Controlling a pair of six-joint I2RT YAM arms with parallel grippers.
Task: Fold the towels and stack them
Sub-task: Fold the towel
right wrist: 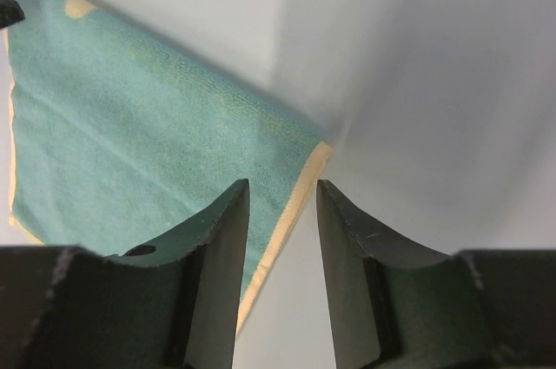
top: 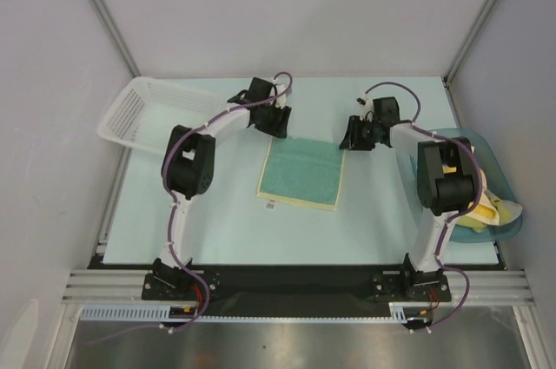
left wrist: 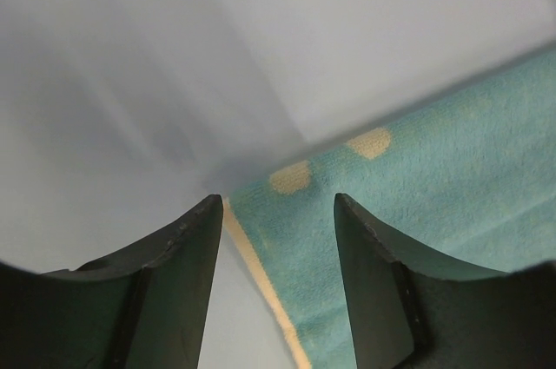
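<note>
I should lower my left gripper before closing on the towel's corner: in the left wrist view my fingers above the corner sit apart from their shadow.
A teal green towel with a yellow edge (top: 301, 174) lies flat on the table's middle. My left gripper (top: 280, 125) is open just above its far left corner; in the left wrist view that corner (left wrist: 287, 213) lies between my open fingers (left wrist: 195, 247). My right gripper (top: 354, 140) is open at the towel's far right corner; in the right wrist view the yellow edge (right wrist: 295, 204) runs between my fingers (right wrist: 230, 239). Neither holds anything. More pale yellow towels (top: 486, 211) lie in the blue tub at the right.
A white mesh basket (top: 143, 113) stands at the far left of the table. A blue translucent tub (top: 495, 165) sits at the right edge beside my right arm. Grey walls close in the back and sides.
</note>
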